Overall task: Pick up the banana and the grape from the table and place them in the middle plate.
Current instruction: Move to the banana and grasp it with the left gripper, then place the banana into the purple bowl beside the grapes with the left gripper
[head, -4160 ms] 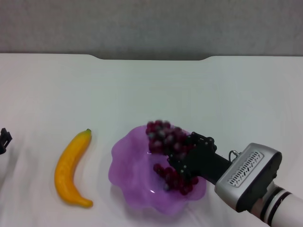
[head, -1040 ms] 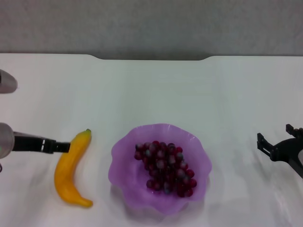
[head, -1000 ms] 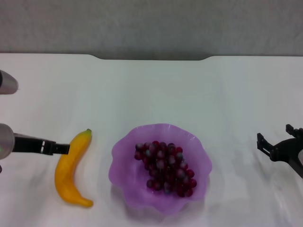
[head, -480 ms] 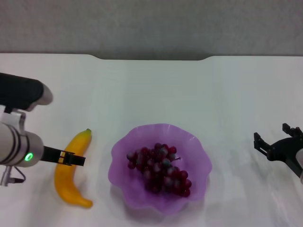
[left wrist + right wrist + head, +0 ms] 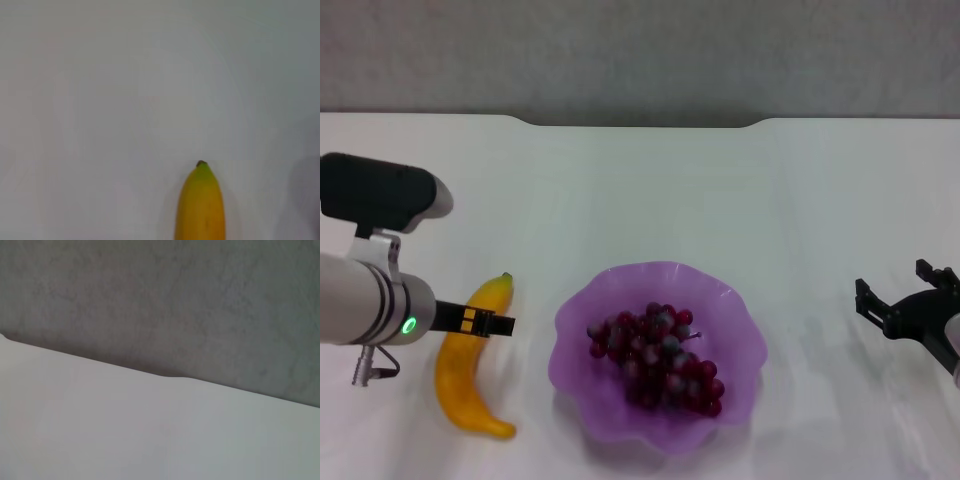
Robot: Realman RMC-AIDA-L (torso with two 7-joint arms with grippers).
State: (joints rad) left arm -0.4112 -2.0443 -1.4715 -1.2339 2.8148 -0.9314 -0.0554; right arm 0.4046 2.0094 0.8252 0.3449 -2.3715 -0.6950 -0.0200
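My left gripper should move about 4 cm toward the banana's curved middle and lower about 1 cm, before it closes on the banana. The fingers hang above the banana [image 5: 468, 368], nearer the green stem [image 5: 506, 278].
The banana [image 5: 468, 368] lies on the white table [image 5: 650, 190], left of the middle plate, with its green-tipped stem pointing away from me. My left gripper [image 5: 503, 324] reaches in from the left and hangs over the banana's upper half. The left wrist view shows the banana's stem end [image 5: 200, 202] on bare tabletop. The grape [image 5: 655, 360] bunch rests inside the purple scalloped middle plate [image 5: 582, 300]. Near the table's right side my right gripper [image 5: 902, 296] is open, holding nothing, well away from the plate.
The table's notched far edge [image 5: 640, 122] meets a grey wall, which the right wrist view shows too. White tabletop lies all around the plate and behind the banana.
My right gripper left the grape in the plate and drew back to the right. My left arm came in from the left and now reaches over the banana. The grape bunch shifted slightly in the plate.
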